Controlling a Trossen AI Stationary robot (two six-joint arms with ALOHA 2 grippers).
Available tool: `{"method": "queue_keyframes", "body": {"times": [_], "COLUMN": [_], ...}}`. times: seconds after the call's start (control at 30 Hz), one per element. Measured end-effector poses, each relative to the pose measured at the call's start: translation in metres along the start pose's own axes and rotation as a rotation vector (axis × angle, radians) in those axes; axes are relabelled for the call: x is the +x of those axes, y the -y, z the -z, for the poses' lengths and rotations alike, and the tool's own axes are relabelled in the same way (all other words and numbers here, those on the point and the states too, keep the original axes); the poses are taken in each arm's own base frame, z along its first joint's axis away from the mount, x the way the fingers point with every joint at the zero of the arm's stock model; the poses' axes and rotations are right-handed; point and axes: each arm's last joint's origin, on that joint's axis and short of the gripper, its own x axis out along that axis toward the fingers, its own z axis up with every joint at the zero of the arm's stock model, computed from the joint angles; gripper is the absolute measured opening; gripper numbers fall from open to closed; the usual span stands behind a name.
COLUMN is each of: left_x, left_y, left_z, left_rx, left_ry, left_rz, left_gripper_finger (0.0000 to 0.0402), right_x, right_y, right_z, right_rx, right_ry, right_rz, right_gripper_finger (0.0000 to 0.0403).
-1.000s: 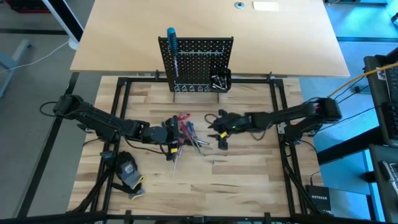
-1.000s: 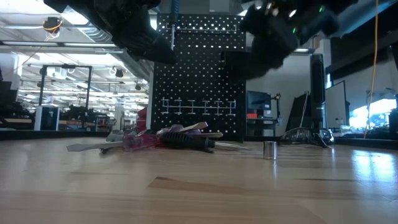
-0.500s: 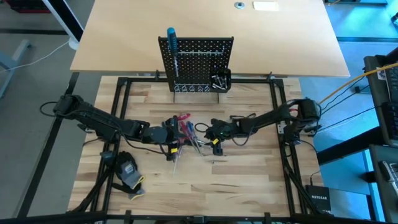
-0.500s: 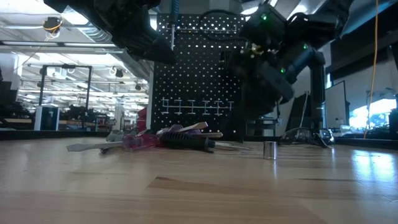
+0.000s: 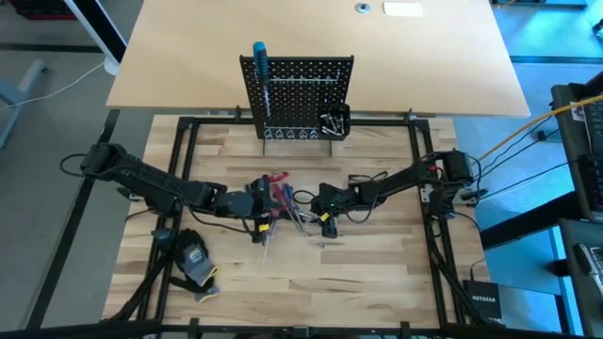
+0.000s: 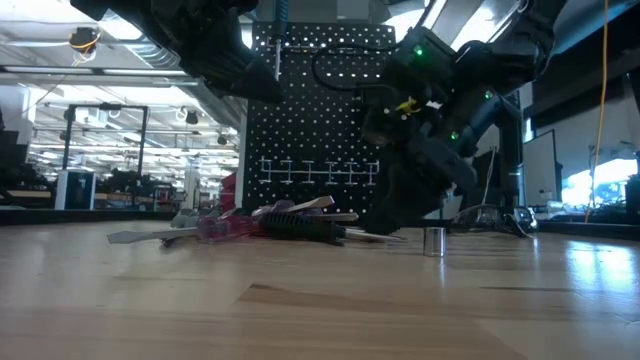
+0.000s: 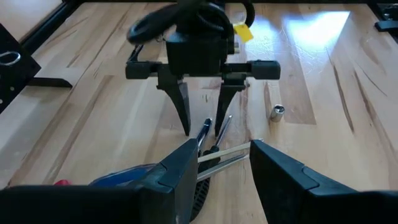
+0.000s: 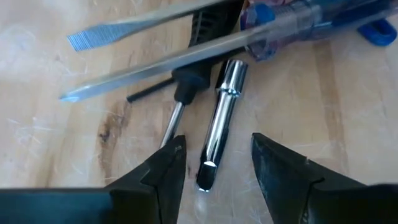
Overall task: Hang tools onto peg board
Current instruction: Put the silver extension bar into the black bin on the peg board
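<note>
My right gripper's fingertips reach down on both sides of the silver extension bar's lower end [image 8: 210, 167]. My right gripper needs to close on the extension bar.
The black peg board [image 5: 300, 94] stands upright at the table's far side, with a blue-handled screwdriver [image 5: 259, 64] hanging at its left. The other tools [image 5: 283, 200] lie in a pile at mid-table: blue, red and black handles and silver shafts. My right gripper [image 8: 214, 168] is open and lowered at the pile's right end. Its fingers stand on either side of a silver extension bar that lies flat on the wood, beside a black-handled tool's shaft [image 8: 176, 109]. My left gripper [image 7: 221, 168] is open and empty, raised above the pile's left end.
A small silver socket [image 6: 433, 241] stands alone on the wood to the right of the pile. A black-and-yellow glove [image 5: 194, 258] lies near the table's front left. A small black bin [image 5: 334, 121] with silver bits hangs on the board's lower right.
My right gripper has gone toward the table's left edge and down, from beside the pile onto its right end. It has tipped its fingers downward. The tools and my left gripper have stayed in place.
</note>
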Motion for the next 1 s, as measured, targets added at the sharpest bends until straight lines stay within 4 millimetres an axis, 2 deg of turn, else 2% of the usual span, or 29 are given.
{"method": "queue_keyframes", "body": {"times": [0.13, 0.4, 0.5, 0.6, 0.8, 1.0], "left_x": [0.000, 0.000, 0.000, 0.000, 0.000, 0.000], "left_y": [0.000, 0.000, 0.000, 0.000, 0.000, 0.000], "left_z": [0.000, 0.000, 0.000, 0.000, 0.000, 0.000], "left_rx": [-0.001, -0.001, -0.001, -0.001, -0.001, -0.001], "left_ry": [-0.001, -0.001, -0.001, -0.001, -0.001, -0.001], "left_rz": [0.000, 0.000, 0.000, 0.000, 0.000, 0.000], "left_gripper_finger": [0.0136, 0.0136, 0.0136, 0.0136, 0.0136, 0.0136], "right_x": [0.001, 0.001, 0.001, 0.001, -0.002, -0.018], "right_y": [0.000, 0.001, 0.002, 0.002, 0.003, 0.005], "right_z": [0.001, 0.001, 0.001, 0.001, 0.002, 0.001], "right_rx": [0.003, -0.022, -0.037, -0.039, -0.039, -0.043], "right_ry": [-0.002, -0.010, -0.016, -0.018, -0.033, -0.079], "right_rz": [0.006, 0.044, 0.060, 0.087, 0.125, 0.209], "right_gripper_finger": [0.0158, 0.0067, 0.0044, 0.0037, 0.0048, 0.0043]}}
